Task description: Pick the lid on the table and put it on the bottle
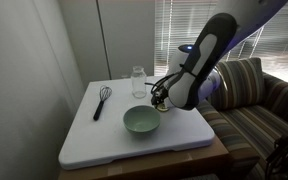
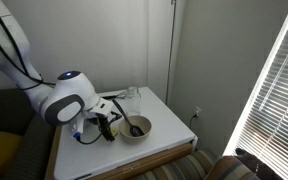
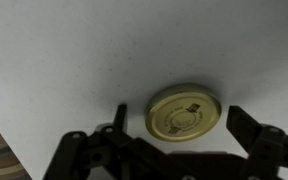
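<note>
I need to close my gripper on the lid. Both of my fingers reach down beside the lid's rim (image 3: pixel 150 119) at the white board.
The lid (image 3: pixel 183 110) is a flat round yellowish cap lying on the white board (image 3: pixel 104 50). In the wrist view my gripper (image 3: pixel 182 122) is open, one finger on each side of the lid, not touching it. In both exterior views the gripper (image 1: pixel 160 95) (image 2: pixel 106 124) is low over the board, beside the green bowl in view 1 and a cream bowl with a black spoon in view 2; the lid shows just under the fingers there. The clear glass bottle (image 1: pixel 138 82) (image 2: pixel 132 97) stands upright at the back of the board, open-mouthed, behind the bowl.
A pale green bowl (image 1: pixel 141 121) (image 2: pixel 135 128) sits mid-board next to the gripper. A black whisk (image 1: pixel 101 100) lies toward the board's far side from the arm. A striped sofa (image 1: pixel 254 100) stands beside the table. A wall is behind the table.
</note>
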{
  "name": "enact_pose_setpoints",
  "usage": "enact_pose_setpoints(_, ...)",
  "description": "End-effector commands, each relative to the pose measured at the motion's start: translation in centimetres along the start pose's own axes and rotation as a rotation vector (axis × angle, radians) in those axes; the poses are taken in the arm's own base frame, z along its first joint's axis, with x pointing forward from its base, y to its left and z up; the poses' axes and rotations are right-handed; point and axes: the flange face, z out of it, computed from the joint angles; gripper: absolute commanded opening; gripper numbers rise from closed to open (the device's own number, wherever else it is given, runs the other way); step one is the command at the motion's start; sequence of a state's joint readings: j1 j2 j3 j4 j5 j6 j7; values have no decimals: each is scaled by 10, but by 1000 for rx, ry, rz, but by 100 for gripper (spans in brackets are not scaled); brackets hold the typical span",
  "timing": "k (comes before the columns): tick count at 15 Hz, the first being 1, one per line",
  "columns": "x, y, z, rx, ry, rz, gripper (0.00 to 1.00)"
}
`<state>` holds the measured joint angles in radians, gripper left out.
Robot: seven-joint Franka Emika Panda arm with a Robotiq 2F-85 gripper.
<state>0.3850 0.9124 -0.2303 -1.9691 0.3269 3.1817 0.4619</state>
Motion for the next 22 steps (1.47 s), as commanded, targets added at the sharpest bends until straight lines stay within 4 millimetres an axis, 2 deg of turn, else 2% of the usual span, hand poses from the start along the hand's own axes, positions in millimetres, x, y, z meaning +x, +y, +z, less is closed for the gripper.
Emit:
enact_pose_setpoints(1,-2,-2,33,-48,-46,-42,100)
enact_pose_setpoints(6,-4,0,47,-109,-103,-80,100)
enact_pose_setpoints(7,-6,2,49,-113,-115,-83,75)
enact_pose_setpoints(9,-6,3,49,-111,-128,-79,69)
enact_pose_setpoints(11,-6,6,44,-99,-137,-70,58)
enact_pose_setpoints(13,-6,6,34,-89,-147,-67,48)
enact_pose_setpoints(17,-10,-8,-4,-68,-206,-206,48)
enact_pose_setpoints(19,-19,-16,-25,-93,-234,-272,48)
enact_pose_setpoints(22,-33,-23,-55,-210,-293,-364,48)
